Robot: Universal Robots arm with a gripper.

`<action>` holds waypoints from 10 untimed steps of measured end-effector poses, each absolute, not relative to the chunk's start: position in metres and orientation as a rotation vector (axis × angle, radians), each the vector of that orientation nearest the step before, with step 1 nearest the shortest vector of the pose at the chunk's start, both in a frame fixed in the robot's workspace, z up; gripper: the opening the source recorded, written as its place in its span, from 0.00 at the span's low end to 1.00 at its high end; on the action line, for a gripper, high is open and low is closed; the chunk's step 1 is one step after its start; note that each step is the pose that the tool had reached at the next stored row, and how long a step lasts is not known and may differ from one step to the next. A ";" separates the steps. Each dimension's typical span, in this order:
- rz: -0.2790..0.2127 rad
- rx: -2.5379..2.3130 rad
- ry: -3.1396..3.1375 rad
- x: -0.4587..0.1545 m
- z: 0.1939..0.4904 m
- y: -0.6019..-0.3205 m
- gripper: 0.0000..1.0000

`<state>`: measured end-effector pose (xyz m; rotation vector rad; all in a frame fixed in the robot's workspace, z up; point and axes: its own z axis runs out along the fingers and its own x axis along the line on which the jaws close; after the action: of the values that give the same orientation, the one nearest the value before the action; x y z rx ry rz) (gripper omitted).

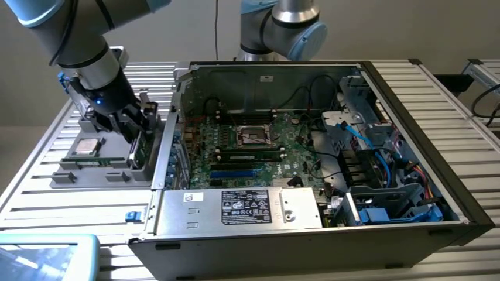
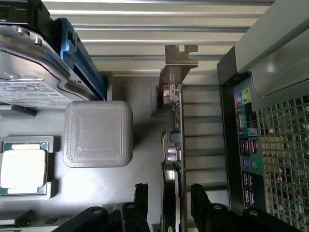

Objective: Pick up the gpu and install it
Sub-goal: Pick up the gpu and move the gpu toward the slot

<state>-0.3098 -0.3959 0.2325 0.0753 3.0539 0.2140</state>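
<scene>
My fingers reach down on both sides of the GPU [image 1: 141, 146] and closing now would catch it, so it is time for my gripper to close.
The gpu [image 2: 173, 145] stands on edge in a slot of the grey fixture tray [image 2: 140, 116], its metal end bracket [image 2: 179, 63] pointing away from the wrist. My gripper [image 2: 169, 191] is open, with one black finger on each side of the card and a gap showing on the side towards the grey block. In the exterior view the gripper [image 1: 133, 132] hangs over the tray [image 1: 78, 175] at that view's left, just beside the open computer case, and the gpu [image 1: 141, 146] shows as a thin green card under it.
The open computer case [image 1: 461, 216] holds the motherboard [image 1: 242, 146] and a labelled power supply [image 1: 242, 208]. Its rear port panel [image 2: 246, 140] is close beside the card. On the tray sit a square processor chip [image 2: 24, 166], a grey block [image 2: 98, 134] and a silver drive [image 2: 29, 72].
</scene>
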 end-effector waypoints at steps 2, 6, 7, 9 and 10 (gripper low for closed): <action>0.213 0.076 3.054 -0.310 0.231 -0.396 0.49; 0.212 0.076 3.054 -0.310 0.230 -0.396 0.49; 0.212 0.076 3.054 -0.310 0.229 -0.396 0.49; 0.211 0.076 3.054 -0.309 0.229 -0.396 0.49; 0.211 0.076 3.054 -0.309 0.229 -0.396 0.49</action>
<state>-0.3091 -0.3957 0.2286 0.0758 3.0541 0.2111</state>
